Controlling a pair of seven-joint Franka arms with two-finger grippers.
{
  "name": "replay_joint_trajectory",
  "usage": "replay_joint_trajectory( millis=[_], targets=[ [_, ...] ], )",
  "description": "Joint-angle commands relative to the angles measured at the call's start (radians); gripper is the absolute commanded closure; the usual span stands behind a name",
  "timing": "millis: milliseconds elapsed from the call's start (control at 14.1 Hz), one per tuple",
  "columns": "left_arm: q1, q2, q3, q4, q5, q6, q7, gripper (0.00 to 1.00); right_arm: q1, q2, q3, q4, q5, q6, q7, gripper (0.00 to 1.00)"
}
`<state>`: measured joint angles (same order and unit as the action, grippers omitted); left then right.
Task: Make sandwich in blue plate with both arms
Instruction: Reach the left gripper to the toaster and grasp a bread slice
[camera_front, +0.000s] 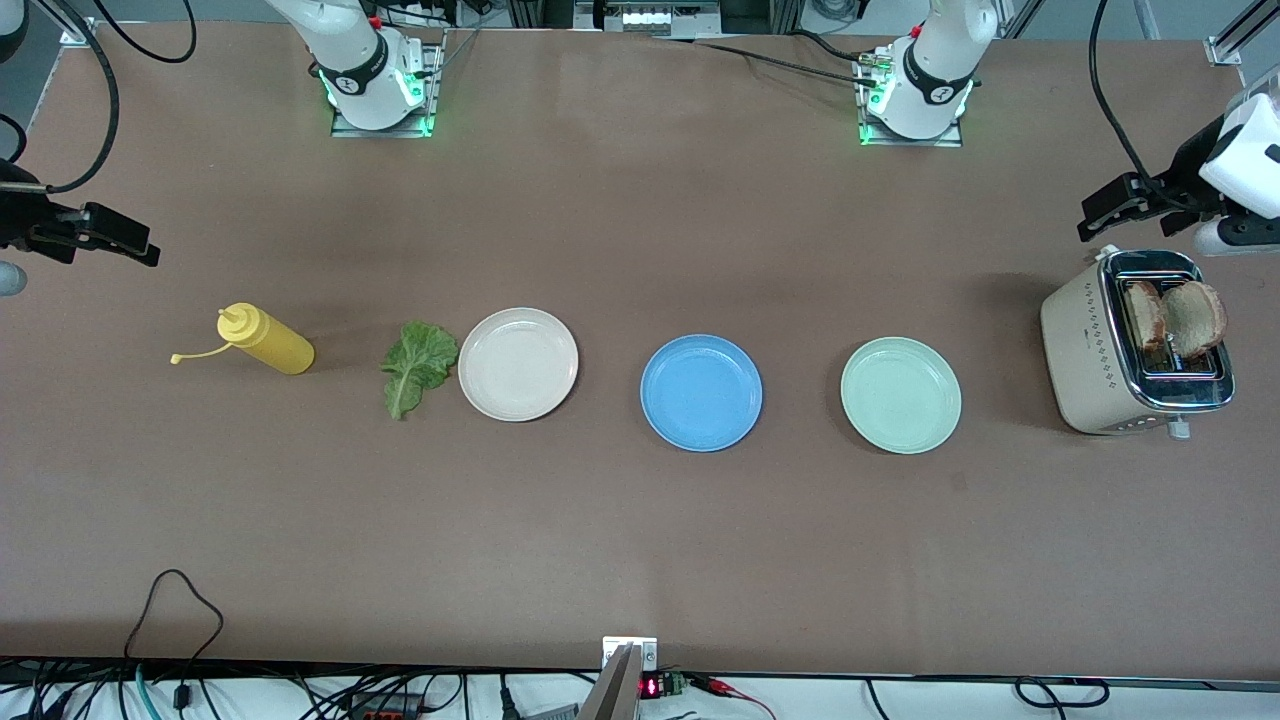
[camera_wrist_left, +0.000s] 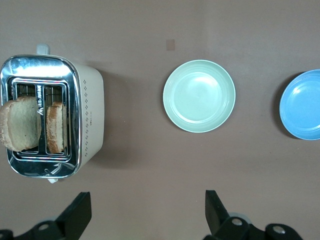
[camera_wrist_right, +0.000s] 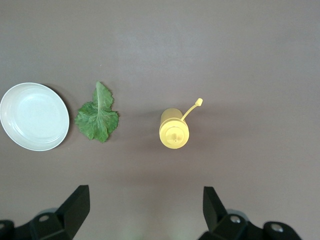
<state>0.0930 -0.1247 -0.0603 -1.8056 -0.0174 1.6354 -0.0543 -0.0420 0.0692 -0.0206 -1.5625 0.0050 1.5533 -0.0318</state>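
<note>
A bread slice will next be grabbed by its exposed top crust (camera_front: 1146, 314) with my left gripper, to start the sandwich on the blue plate (camera_front: 700, 392).
The blue plate (camera_front: 700, 392) (camera_wrist_left: 302, 105) lies bare at the table's middle. No assembled sandwich shows. Two tan bread slices (camera_front: 1175, 318) (camera_wrist_left: 20, 122) stand in the slots of a cream toaster (camera_front: 1085, 350) (camera_wrist_left: 91, 115) at the left arm's end. A crinkled green lettuce leaf (camera_front: 418, 365) (camera_wrist_right: 97, 116) lies flat on the table beside the cream-white plate (camera_front: 518, 363) (camera_wrist_right: 34, 116). My left gripper (camera_front: 1100, 212) (camera_wrist_left: 148, 210) hangs open over the table next to the toaster, holding nothing. My right gripper (camera_front: 125, 240) (camera_wrist_right: 146, 207) hangs open over the right arm's end, near a yellow bottle.
A pale mint-green plate (camera_front: 900, 395) (camera_wrist_left: 199, 96) sits between the blue plate and the toaster. The yellow squeeze bottle (camera_front: 265, 340) (camera_wrist_right: 174, 128) stands beside the lettuce, its cap dangling on a strap. Cables run along the table edge nearest the front camera.
</note>
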Motion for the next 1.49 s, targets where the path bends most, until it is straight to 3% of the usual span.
replay_joint_trajectory(
  millis=[0, 212, 354, 850, 1274, 1416],
  targets=[
    [0.008, -0.021, -0.013, -0.015, 0.019, -0.008, -0.01, 0.0, -0.012, 0.0, 0.005, 0.009, 0.009, -0.009, -0.003, 0.0],
    [0.019, 0.02, -0.001, -0.015, 0.02, 0.029, 0.004, 0.0, -0.012, 0.0, 0.005, 0.009, 0.01, -0.01, -0.002, 0.0],
    [0.098, 0.086, 0.002, -0.009, 0.025, 0.07, 0.037, 0.0, -0.013, 0.0, 0.005, 0.009, 0.01, -0.013, 0.004, 0.0],
    [0.232, 0.293, 0.002, 0.008, 0.122, 0.208, 0.22, 0.0, -0.009, 0.076, 0.007, 0.01, 0.01, -0.038, -0.005, 0.0],
    [0.307, 0.368, 0.001, -0.009, 0.125, 0.228, 0.294, 0.0, -0.007, 0.086, 0.007, 0.01, 0.01, -0.038, 0.001, 0.0],
    [0.312, 0.385, 0.0, -0.009, 0.122, 0.204, 0.298, 0.13, -0.002, 0.086, 0.007, 0.01, 0.01, -0.039, 0.006, 0.0]
  ],
)
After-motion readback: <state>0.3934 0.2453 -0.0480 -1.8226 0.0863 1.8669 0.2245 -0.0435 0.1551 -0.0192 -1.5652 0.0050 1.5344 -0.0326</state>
